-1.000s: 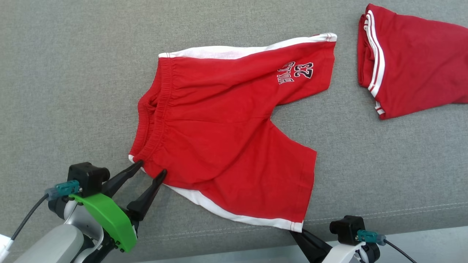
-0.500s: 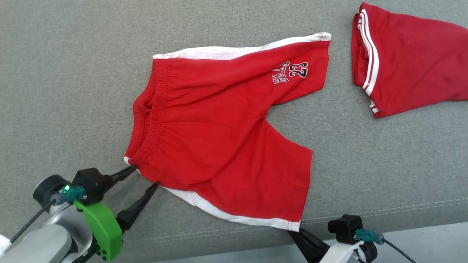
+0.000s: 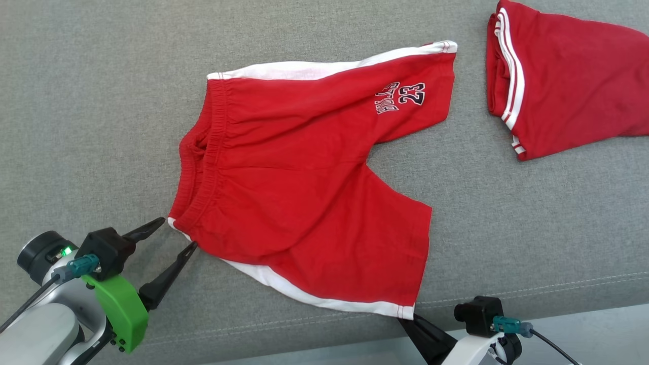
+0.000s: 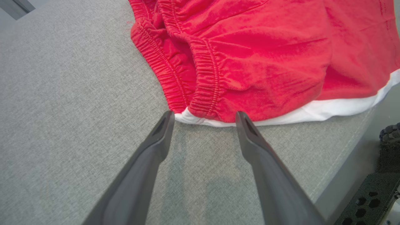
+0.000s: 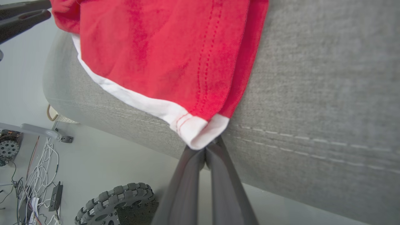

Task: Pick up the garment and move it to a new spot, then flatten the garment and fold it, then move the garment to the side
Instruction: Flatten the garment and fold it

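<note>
My left gripper pinches the white-striped waistband corner (image 3: 180, 227) next, where the gathered edge stands up, since the legs of the shorts (image 3: 377, 243) lie spread flat.
The garment (image 3: 304, 177) is a pair of red shorts with white side stripes and a "23" print, spread flat on the grey cushion (image 3: 91, 101). My left gripper (image 3: 178, 233) is open at the lower left, its tips just short of the waistband's near corner. In the left wrist view the two fingers of the left gripper (image 4: 204, 115) stand apart right at the white edge of the garment (image 4: 250, 62), with nothing between them. My right gripper (image 3: 411, 320) is shut on the near leg's white hem corner. The right wrist view shows the right gripper (image 5: 206, 150) pinching that corner of the garment (image 5: 172, 62).
A second red garment (image 3: 557, 86) with white stripes lies folded at the top right. The cushion's front seam (image 3: 532, 291) runs close to the right gripper, with pale floor beyond it. The robot's wheel (image 5: 118, 200) and loose cables (image 5: 40, 175) are on the floor below.
My left gripper has pulled back down and left off the waistband corner, staying open. The whole picture has slid slightly left as the camera moved. The right gripper holds as before.
</note>
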Available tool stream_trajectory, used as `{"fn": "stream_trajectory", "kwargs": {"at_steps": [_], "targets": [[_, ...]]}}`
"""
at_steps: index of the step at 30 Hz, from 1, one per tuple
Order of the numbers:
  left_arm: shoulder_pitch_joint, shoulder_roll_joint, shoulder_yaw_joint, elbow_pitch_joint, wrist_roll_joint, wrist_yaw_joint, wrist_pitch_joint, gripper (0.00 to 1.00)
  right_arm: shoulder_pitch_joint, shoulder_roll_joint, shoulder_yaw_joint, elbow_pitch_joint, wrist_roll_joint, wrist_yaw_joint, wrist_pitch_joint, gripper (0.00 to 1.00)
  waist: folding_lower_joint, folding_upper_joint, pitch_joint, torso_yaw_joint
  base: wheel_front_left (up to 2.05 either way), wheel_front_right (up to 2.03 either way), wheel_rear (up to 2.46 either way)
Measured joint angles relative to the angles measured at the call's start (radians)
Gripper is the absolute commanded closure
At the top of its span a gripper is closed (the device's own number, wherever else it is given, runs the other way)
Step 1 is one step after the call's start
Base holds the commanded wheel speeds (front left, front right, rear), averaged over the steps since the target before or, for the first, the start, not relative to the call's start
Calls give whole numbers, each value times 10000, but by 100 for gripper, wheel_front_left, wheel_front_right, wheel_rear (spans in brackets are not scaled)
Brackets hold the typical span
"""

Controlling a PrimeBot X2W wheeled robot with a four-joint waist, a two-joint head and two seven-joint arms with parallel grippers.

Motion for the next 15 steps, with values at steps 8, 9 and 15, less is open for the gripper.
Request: {"fn": "stream_trajectory", "kwargs": {"at_steps": [8, 9, 15], "targets": [[-477, 36, -355, 184, 75, 0, -201, 0, -44, 73, -8, 13, 73, 23, -54, 100, 0, 0, 149, -106, 0, 0, 0], [-477, 36, -355, 184, 75, 0, -201, 0, -44, 73, -8, 13, 73, 23, -54, 100, 0, 0, 149, -106, 0, 0, 0], [-600, 35, -617, 343, 71, 0, -261, 19, -97, 100, -8, 29, 73, 88, -56, 100, 0, 0, 217, -166, 0, 0, 0]]}}
